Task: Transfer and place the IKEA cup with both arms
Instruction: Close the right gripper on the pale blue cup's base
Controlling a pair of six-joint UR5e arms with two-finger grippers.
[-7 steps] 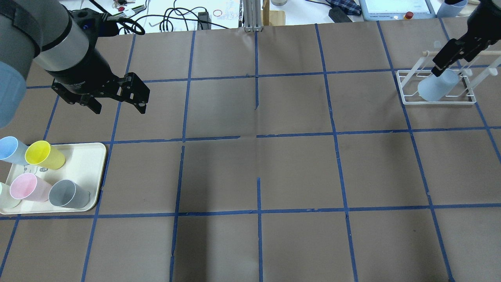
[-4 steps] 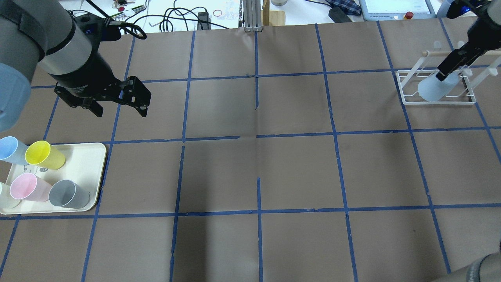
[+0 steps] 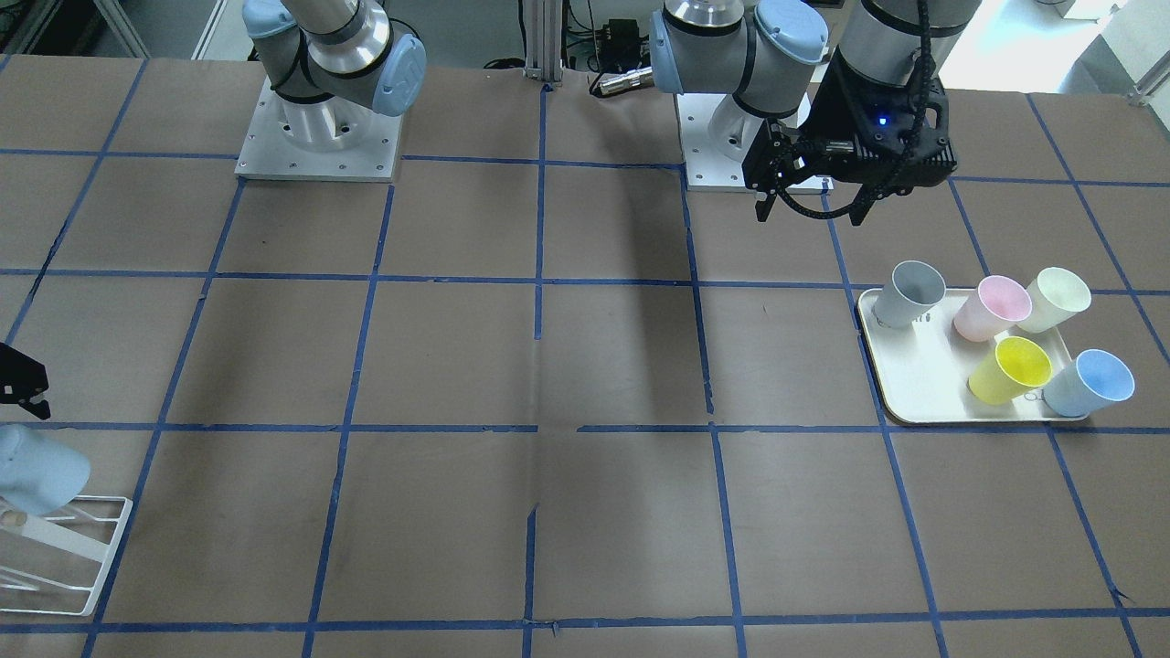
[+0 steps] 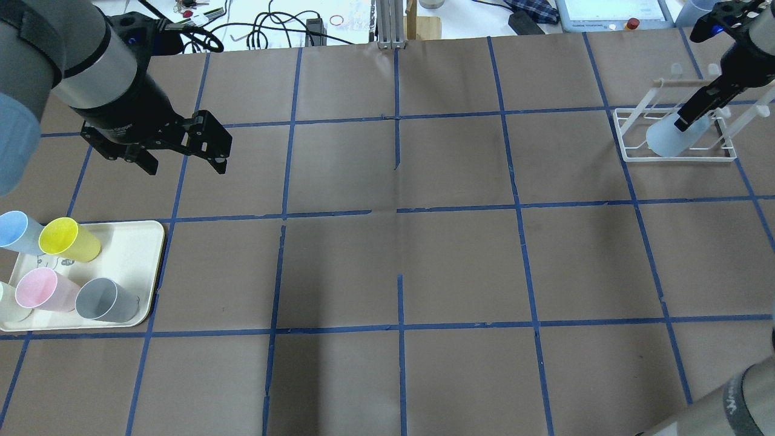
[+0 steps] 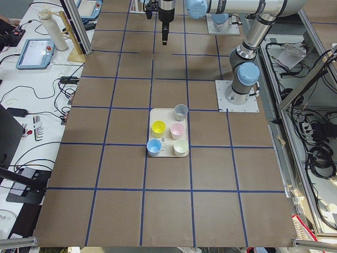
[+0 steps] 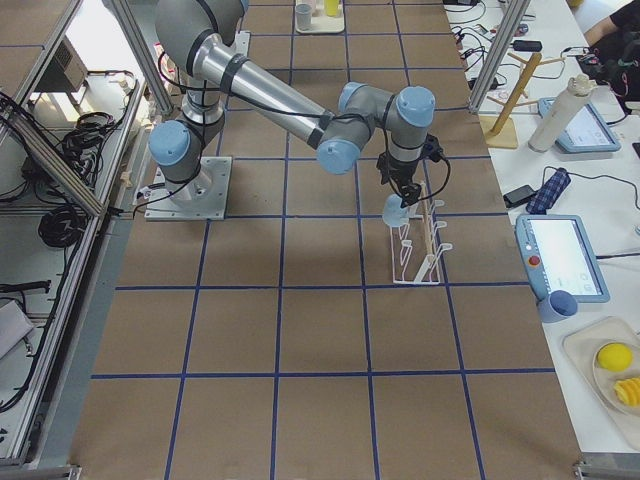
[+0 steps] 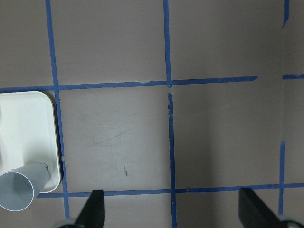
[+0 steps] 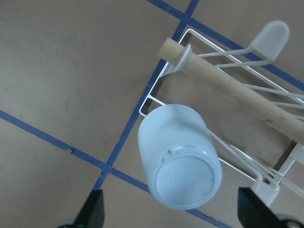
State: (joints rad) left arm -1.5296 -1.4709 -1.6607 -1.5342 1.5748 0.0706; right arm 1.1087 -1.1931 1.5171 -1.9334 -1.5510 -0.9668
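The light blue IKEA cup's open end should stay free for the handover, so my right gripper should next grab the cup by its base end (image 8: 183, 178).
The IKEA cup (image 4: 671, 136) is light blue and sits upside down and tilted on a peg of the white wire rack (image 4: 629, 154) at the far right. In the right wrist view the cup's base (image 8: 183, 178) faces the camera. My right gripper (image 4: 687, 120) is open and empty just above the cup, with its fingers (image 8: 93, 209) spread wide on either side of it and apart from it. My left gripper (image 4: 183, 162) is open and empty above the table, beyond the tray. A look-alike blue cup (image 4: 15, 231) stands on the cream tray (image 4: 142, 242).
The tray also holds a yellow cup (image 4: 68, 240), a pink cup (image 4: 41, 289), a grey cup (image 4: 106, 300) and a pale cup (image 3: 1058, 297). The rack has a wooden bar (image 8: 228, 92) and more pegs. Cables and devices lie past the table's far edge.
My right gripper has moved down and sideways above the cup, which stays on the rack. My left gripper has barely shifted.
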